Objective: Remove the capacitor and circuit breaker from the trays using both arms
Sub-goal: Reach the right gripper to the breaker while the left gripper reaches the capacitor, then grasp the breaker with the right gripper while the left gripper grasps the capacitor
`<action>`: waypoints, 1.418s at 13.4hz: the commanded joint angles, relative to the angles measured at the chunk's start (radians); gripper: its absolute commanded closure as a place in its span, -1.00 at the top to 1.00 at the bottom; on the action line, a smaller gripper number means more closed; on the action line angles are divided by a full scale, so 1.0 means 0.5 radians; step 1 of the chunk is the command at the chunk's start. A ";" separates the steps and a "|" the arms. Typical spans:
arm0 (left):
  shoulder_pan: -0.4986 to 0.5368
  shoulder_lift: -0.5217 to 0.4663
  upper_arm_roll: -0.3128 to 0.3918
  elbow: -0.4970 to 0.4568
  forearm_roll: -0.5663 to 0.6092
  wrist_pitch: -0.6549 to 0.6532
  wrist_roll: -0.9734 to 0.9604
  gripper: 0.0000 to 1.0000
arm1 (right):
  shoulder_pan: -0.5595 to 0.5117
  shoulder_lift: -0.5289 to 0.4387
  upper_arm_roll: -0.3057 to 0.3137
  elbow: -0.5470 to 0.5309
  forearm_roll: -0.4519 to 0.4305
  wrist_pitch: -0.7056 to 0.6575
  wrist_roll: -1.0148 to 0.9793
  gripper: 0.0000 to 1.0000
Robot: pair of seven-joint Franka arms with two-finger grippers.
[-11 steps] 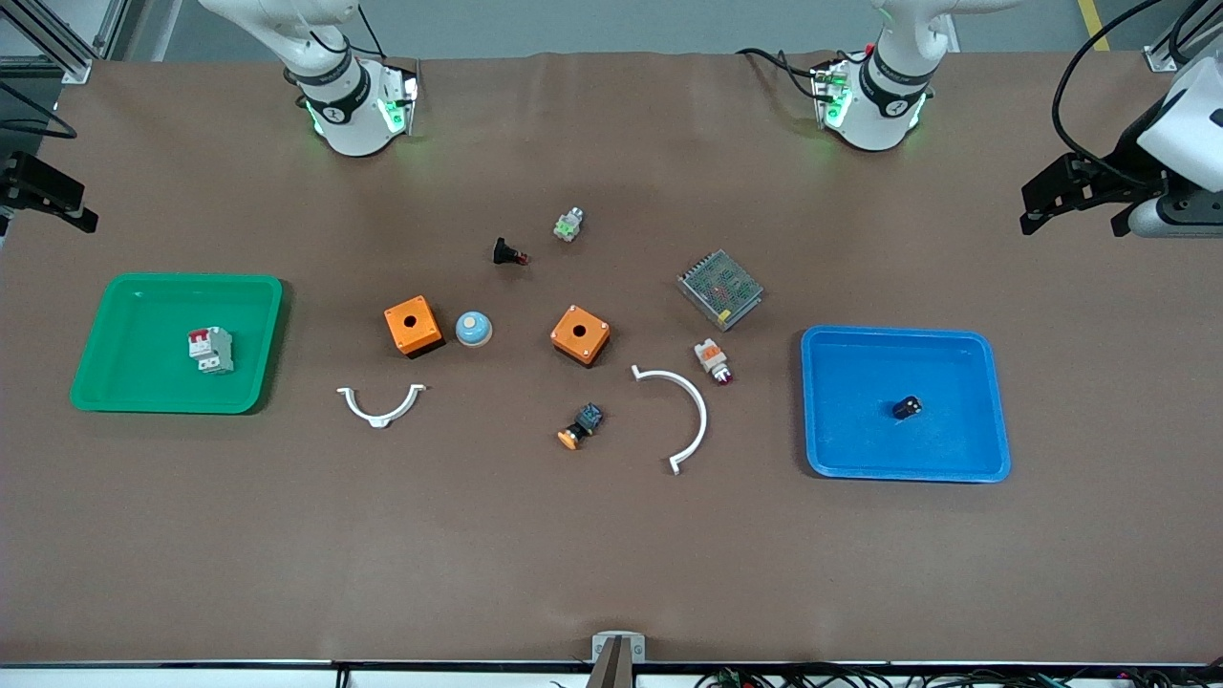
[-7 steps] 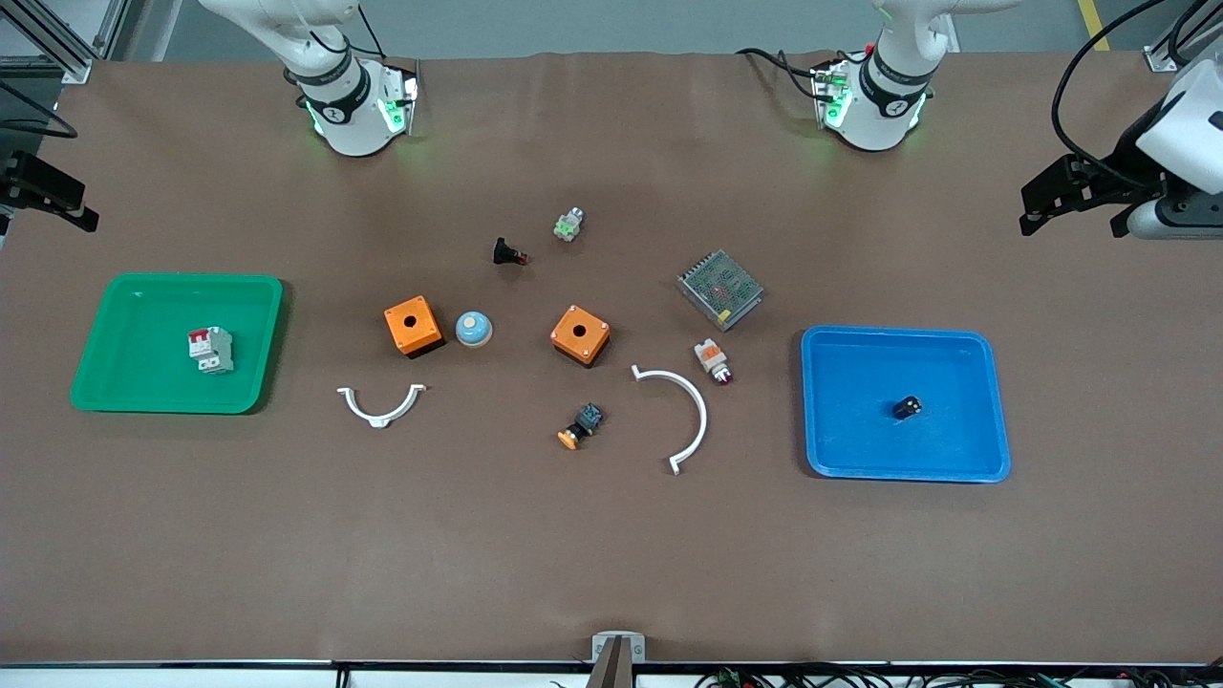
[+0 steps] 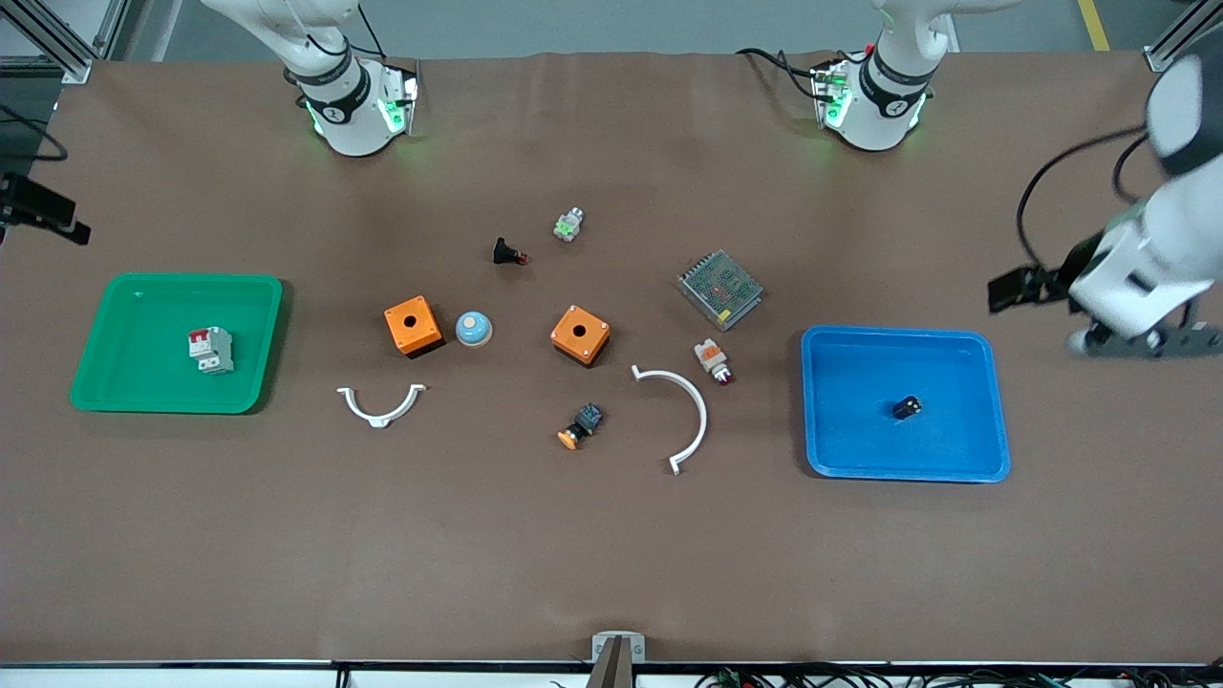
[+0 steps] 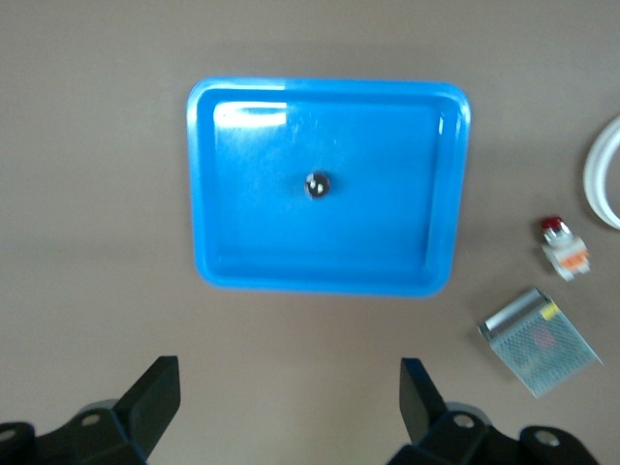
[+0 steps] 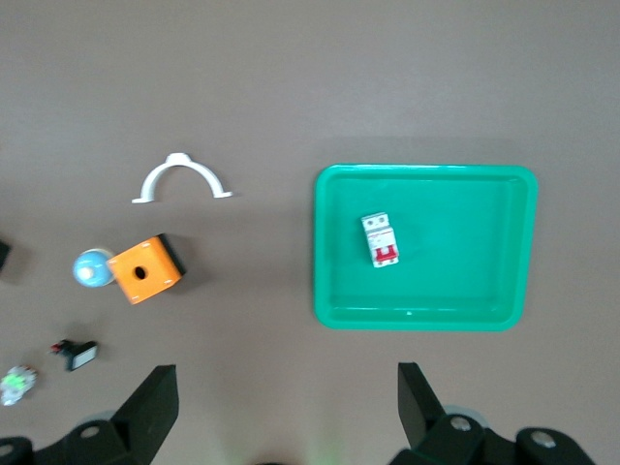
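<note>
The right gripper reaches the breaker next and picks it up by its white sides, to empty the green tray (image 3: 124,397).
The capacitor (image 3: 908,408), a tiny black cylinder, lies in the blue tray (image 3: 955,459) at the left arm's end; it also shows in the left wrist view (image 4: 317,184). The breaker (image 3: 211,349), a white block with red levers, lies in the green tray (image 3: 124,397) at the right arm's end; it also shows in the right wrist view (image 5: 381,239). My left gripper (image 4: 286,402) is open and empty, up over the bare table beside the blue tray (image 4: 232,271). My right gripper (image 5: 283,402) is open and empty, up over the bare table beside the green tray (image 5: 334,291).
Between the trays lie two orange boxes (image 3: 413,325) (image 3: 580,334), a blue dome (image 3: 473,329), two white curved brackets (image 3: 380,405) (image 3: 690,416), a metal mesh box (image 3: 720,288), a white-and-orange indicator (image 3: 713,360), a switch with orange cap (image 3: 581,426) and a black part with red tip (image 3: 508,253).
My left arm's hand has swung down over the table toward the blue tray's corner. My right gripper has slipped a little toward the view's edge. The capacitor and breaker have not moved.
</note>
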 commanded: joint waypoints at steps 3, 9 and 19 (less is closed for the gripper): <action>0.050 0.219 -0.010 -0.391 0.036 0.720 0.001 1.00 | -0.131 0.387 0.022 -0.054 -0.004 0.304 -0.127 0.99; 0.050 0.569 -0.010 -0.509 0.033 1.221 -0.005 0.71 | -0.088 0.593 0.022 -0.631 -0.049 1.035 -0.436 0.99; 0.047 0.741 -0.010 -0.515 0.033 1.341 -0.005 -0.16 | -0.306 0.796 0.022 -1.104 -0.464 1.830 -0.526 0.99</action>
